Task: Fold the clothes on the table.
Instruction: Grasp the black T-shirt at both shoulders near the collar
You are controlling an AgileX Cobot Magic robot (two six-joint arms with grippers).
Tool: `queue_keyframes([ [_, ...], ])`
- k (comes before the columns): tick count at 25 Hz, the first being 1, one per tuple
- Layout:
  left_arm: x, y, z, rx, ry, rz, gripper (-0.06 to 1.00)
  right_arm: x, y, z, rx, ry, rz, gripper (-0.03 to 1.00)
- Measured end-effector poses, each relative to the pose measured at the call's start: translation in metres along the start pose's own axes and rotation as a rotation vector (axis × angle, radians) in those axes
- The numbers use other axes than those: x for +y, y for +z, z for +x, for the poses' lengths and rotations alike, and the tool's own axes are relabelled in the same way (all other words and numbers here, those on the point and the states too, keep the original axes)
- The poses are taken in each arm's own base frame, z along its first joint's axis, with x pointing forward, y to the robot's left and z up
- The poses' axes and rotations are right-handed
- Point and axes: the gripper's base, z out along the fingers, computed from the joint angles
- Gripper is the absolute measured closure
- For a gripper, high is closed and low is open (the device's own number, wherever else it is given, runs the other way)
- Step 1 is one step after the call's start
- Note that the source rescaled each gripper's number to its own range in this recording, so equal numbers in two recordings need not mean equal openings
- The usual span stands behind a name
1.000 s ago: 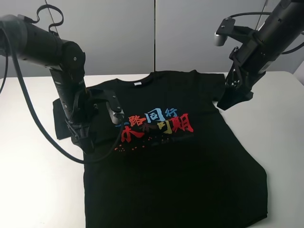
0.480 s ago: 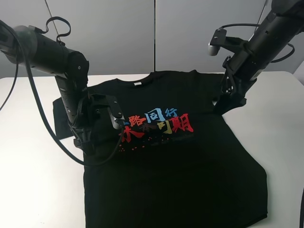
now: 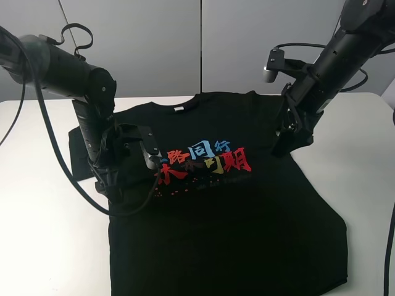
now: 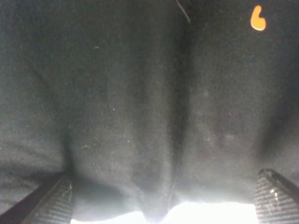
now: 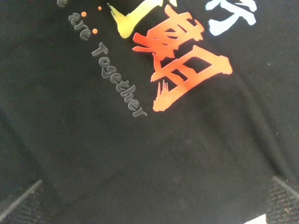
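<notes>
Both fingers of my left gripper reach down to the T-shirt's side edge around a raised crease [image 4: 156, 186]. It is now time to close on the black T-shirt.
The black T-shirt [image 3: 234, 216] lies spread flat, chest print up, on the white table [image 3: 37, 234]. My left gripper [image 3: 114, 190] is low over the shirt's left side edge, below the left sleeve. In the left wrist view it [image 4: 164, 177] is open, its fingers [image 4: 56, 198] wide apart over black fabric [image 4: 140, 93], with a strip of table [image 4: 205, 212] between them. My right gripper [image 3: 284, 143] is low over the shirt's right chest, by the right sleeve. In the right wrist view it [image 5: 157, 182] is open over the shirt [image 5: 70, 140], near the red character [image 5: 184, 70].
The shirt's left sleeve [image 3: 77, 154] sticks out past my left arm. Grey wall panels [image 3: 154, 43] stand behind the table. Bare tabletop shows to the left [image 3: 43, 246] and right [image 3: 364, 166] of the shirt. Cables hang from both arms.
My right arm has swung inward to the left and down, from the right sleeve's edge onto the shirt. My left arm has barely moved.
</notes>
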Motion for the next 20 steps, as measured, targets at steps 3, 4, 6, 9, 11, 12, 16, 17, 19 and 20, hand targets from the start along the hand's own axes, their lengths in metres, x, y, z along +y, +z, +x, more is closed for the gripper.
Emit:
queue_keyframes([
  [3, 0.0006, 0.0056, -0.0003, 0.013, -0.002, 0.007, -0.05, -0.0019, 0.0039, -0.0005, -0.009, -0.007, 0.0, -0.03],
  [4, 0.0002, 0.0058, -0.0006, 0.015, -0.007, 0.006, -0.05, -0.0026, 0.0054, -0.0007, -0.012, -0.009, 0.0, -0.03],
  [6, 0.0007, 0.0058, -0.0014, 0.018, -0.014, 0.0, -0.02, -0.0035, 0.0069, -0.0007, -0.014, -0.013, 0.002, -0.03],
  [9, 0.0027, 0.0069, -0.0025, 0.012, -0.022, -0.017, 0.18, -0.0052, 0.0081, -0.0011, -0.018, -0.013, 0.014, -0.03],
  [11, 0.0033, 0.0076, -0.0025, 0.013, -0.024, -0.023, 0.37, -0.0061, 0.0081, -0.0016, -0.023, -0.021, 0.025, -0.03],
  [12, 0.0033, 0.0076, -0.0025, 0.013, -0.024, -0.023, 0.47, -0.0065, 0.0081, -0.0017, -0.025, -0.022, 0.029, -0.03],
  [16, 0.0025, 0.0082, -0.0017, 0.024, -0.014, -0.013, 0.72, -0.008, 0.008, -0.0022, -0.029, -0.066, 0.046, -0.03],
  [17, 0.0022, 0.0082, -0.0016, 0.025, -0.014, -0.01, 0.74, -0.0082, 0.008, -0.0022, -0.029, -0.074, 0.049, -0.03],
  [19, 0.0021, 0.0082, -0.0015, 0.026, -0.01, -0.009, 0.76, -0.009, 0.0079, -0.0025, -0.032, -0.082, 0.058, -0.03],
  [20, 0.0021, 0.0082, -0.0015, 0.026, -0.005, -0.009, 0.76, -0.0091, 0.0079, -0.0025, -0.032, -0.085, 0.059, -0.03],
])
